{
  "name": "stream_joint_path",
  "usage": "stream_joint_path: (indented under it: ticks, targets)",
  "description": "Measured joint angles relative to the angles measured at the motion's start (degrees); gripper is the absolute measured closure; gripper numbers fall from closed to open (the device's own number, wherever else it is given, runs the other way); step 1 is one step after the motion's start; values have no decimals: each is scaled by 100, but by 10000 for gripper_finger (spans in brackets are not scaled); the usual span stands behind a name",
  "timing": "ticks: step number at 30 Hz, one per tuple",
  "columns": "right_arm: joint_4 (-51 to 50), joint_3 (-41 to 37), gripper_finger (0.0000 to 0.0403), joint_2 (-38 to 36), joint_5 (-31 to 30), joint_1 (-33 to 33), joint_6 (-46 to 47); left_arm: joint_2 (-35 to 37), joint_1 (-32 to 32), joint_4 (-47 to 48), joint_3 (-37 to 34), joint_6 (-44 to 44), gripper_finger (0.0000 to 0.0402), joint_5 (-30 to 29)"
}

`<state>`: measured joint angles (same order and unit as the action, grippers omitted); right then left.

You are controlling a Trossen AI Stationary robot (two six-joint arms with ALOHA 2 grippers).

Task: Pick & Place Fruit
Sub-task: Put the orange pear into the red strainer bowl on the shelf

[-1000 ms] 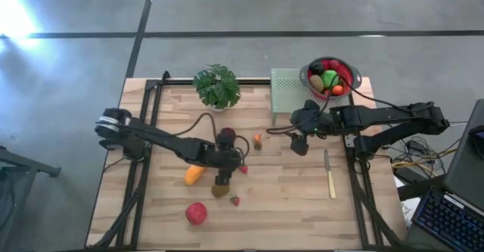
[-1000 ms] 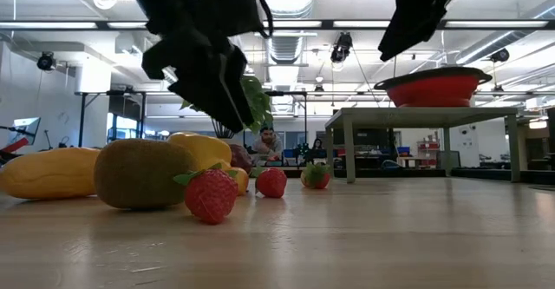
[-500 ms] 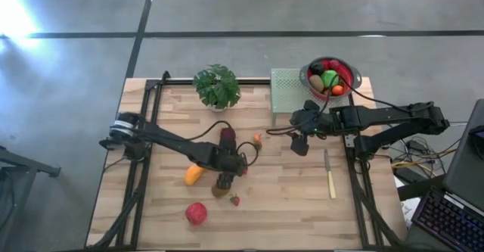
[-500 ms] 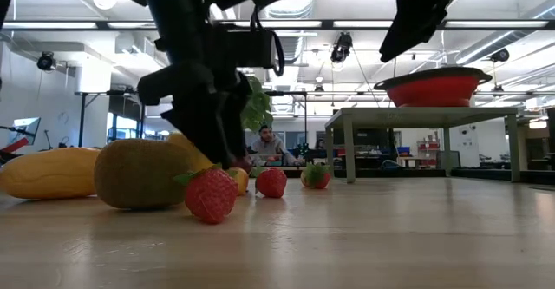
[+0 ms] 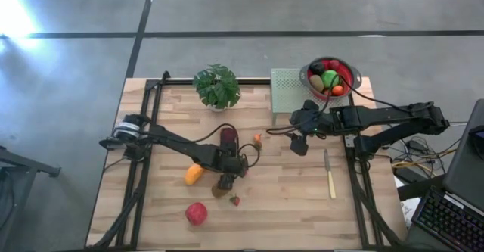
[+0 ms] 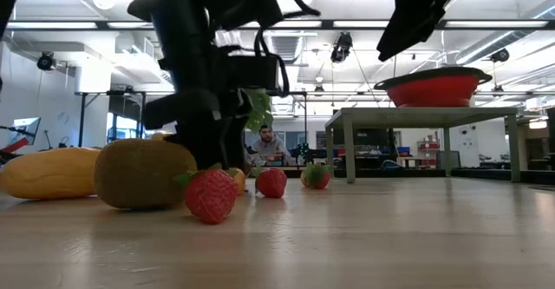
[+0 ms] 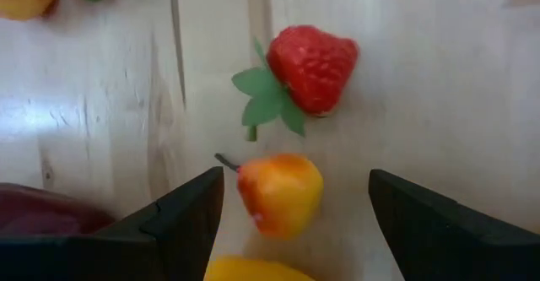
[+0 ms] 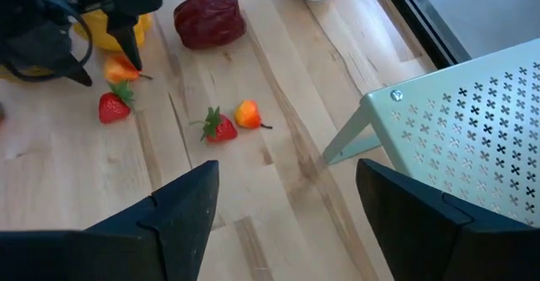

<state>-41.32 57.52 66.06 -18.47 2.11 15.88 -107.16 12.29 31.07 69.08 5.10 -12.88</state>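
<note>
My left gripper should close now. My fingers are beside the small orange-yellow fruit [image 7: 280, 192], low over the wood. Closing now would hold the fruit.
Toy fruit lies loose on the wooden table: a small orange-yellow fruit [image 7: 280, 192], a strawberry [image 7: 308, 66] just beyond it, a brown kiwi [image 6: 143, 174], a long yellow fruit [image 5: 193, 174], a maroon fruit [image 5: 228, 136] and a red apple [image 5: 196, 213]. My left gripper [image 7: 295, 180] is low over the table, open, one finger on each side of the small orange-yellow fruit without touching it. My right gripper [image 5: 300, 142] hangs open above the table's right half, holding nothing. More fruit fills the red bowl [image 5: 346, 72].
The bowl stands at the far right on a pale perforated stand [image 5: 286, 89]. A potted plant [image 5: 216, 85] sits at the far edge. A knife [image 5: 330, 178] lies on the right. Another strawberry [image 8: 221, 127] and small orange fruit [image 8: 247, 112] lie mid-table. A person sits far behind.
My left gripper has come down toward the table and tipped more steeply, settling over the small orange-yellow fruit behind the kiwi. The fruit has not moved.
</note>
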Motion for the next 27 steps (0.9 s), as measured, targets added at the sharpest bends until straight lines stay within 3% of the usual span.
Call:
stream_joint_path:
  ticks: [10,27]
  targets:
    - [-3,0,157,0,1,1,0,-118,-34,-107,2,243,114,0]
    - [35,-217,178,0,1,15,-26,-131,-45,-111,2,260,254,-1]
